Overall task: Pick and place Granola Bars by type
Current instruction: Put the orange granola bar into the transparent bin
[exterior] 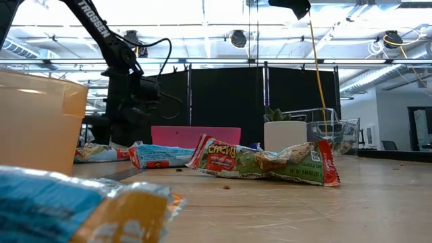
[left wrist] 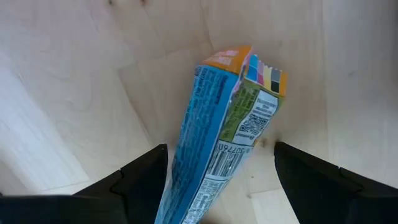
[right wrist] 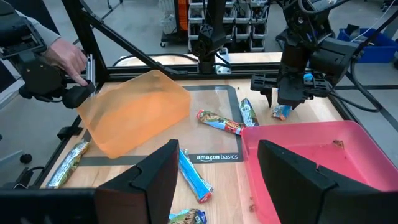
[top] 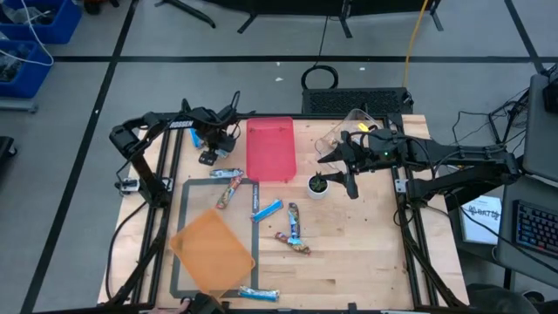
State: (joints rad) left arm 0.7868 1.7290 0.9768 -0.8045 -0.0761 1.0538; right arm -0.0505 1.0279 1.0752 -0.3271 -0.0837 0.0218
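Both fingers of my left gripper reach down close to the wood, alongside the blue granola bar's long edges, so it is time to close on the bar.
My left gripper (top: 214, 148) (left wrist: 221, 148) is open at the table's far left, pointing down, beside the pink tray (top: 270, 148). A blue granola bar (left wrist: 217, 130) (right wrist: 281, 112) sits between its fingers. Several more bars lie on the table's middle: a blue one (top: 266, 209), a dark one (top: 294, 222), a red-brown multicolour one (top: 294, 244) (exterior: 263, 162), two near the mat's far edge (top: 227, 185), and a blue one (top: 259, 294) at the near edge. My right gripper (top: 338, 172) (right wrist: 217, 149) is open and holds nothing, hovering near the potted plant (top: 318, 185). My left gripper comes from above, its fingers standing on either side of the blue bar, which lies along the gap between them. One finger (left wrist: 146, 177) is right beside the bar's long edge (left wrist: 177, 168). I cannot tell whether it touches.
An orange container (top: 212, 249) (right wrist: 137, 109) stands on the grey-edged mat (top: 255, 262), with a person's hand (right wrist: 65, 56) at its side. A clear container (top: 349, 126) sits at the far right. Bare wood lies at the near right.
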